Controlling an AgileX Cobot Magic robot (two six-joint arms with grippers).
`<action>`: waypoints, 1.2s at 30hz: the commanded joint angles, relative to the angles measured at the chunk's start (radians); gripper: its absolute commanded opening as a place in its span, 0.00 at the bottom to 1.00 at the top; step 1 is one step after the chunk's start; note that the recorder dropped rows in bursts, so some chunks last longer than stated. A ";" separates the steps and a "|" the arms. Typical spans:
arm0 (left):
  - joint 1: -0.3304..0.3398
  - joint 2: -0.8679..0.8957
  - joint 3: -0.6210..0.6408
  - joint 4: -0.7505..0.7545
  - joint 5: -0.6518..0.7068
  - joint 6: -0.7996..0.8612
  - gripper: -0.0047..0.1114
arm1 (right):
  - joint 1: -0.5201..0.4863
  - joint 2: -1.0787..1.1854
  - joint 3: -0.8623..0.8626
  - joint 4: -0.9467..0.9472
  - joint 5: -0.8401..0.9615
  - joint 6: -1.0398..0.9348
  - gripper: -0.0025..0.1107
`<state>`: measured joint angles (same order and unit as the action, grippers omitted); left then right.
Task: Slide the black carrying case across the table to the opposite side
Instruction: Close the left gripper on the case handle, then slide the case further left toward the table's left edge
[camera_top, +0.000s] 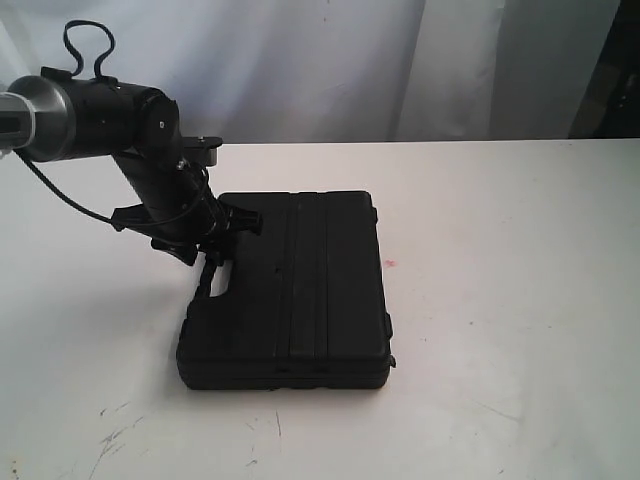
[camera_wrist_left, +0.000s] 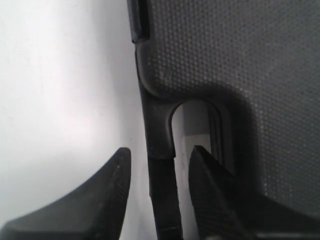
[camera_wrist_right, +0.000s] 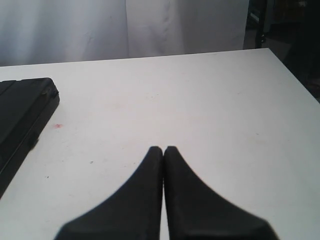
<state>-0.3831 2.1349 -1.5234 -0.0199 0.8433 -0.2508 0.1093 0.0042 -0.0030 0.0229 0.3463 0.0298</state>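
The black case (camera_top: 300, 290) needs to be gripped next by its handle bar with my left gripper. Then my left gripper can slide the case across the table.
The black case (camera_top: 300, 290) lies flat on the white table (camera_top: 500, 300), left of the middle, its handle side facing the left arm. My left gripper (camera_top: 210, 270) is down at that handle. In the left wrist view the gripper (camera_wrist_left: 161, 150) is open and straddles the handle bar (camera_wrist_left: 160, 135): one finger (camera_wrist_left: 112, 190) is outside over the table, the other sits in the cut-out, with gaps on both sides. My right gripper (camera_wrist_right: 163, 148) is shut and empty, hovering over bare table to the right of the case (camera_wrist_right: 20, 110). It is out of the exterior view.
A tiny red spot (camera_top: 390, 263) marks the table just right of the case. Faint dark scratches (camera_top: 115, 435) lie near the front left. A white curtain (camera_top: 330, 60) hangs behind the table's far edge, and a dark frame (camera_wrist_right: 280, 25) stands past the far right corner.
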 joint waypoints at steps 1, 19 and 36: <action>-0.006 0.009 -0.007 0.004 -0.007 -0.002 0.36 | -0.008 -0.004 0.003 -0.004 -0.001 0.003 0.02; -0.006 0.051 -0.007 0.007 -0.002 -0.002 0.33 | -0.008 -0.004 0.003 -0.004 -0.001 0.003 0.02; 0.104 0.003 -0.005 0.142 0.128 -0.002 0.04 | -0.008 -0.004 0.003 -0.004 -0.001 0.003 0.02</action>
<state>-0.2975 2.1742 -1.5257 0.0154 0.9356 -0.2561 0.1093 0.0042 -0.0030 0.0229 0.3463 0.0298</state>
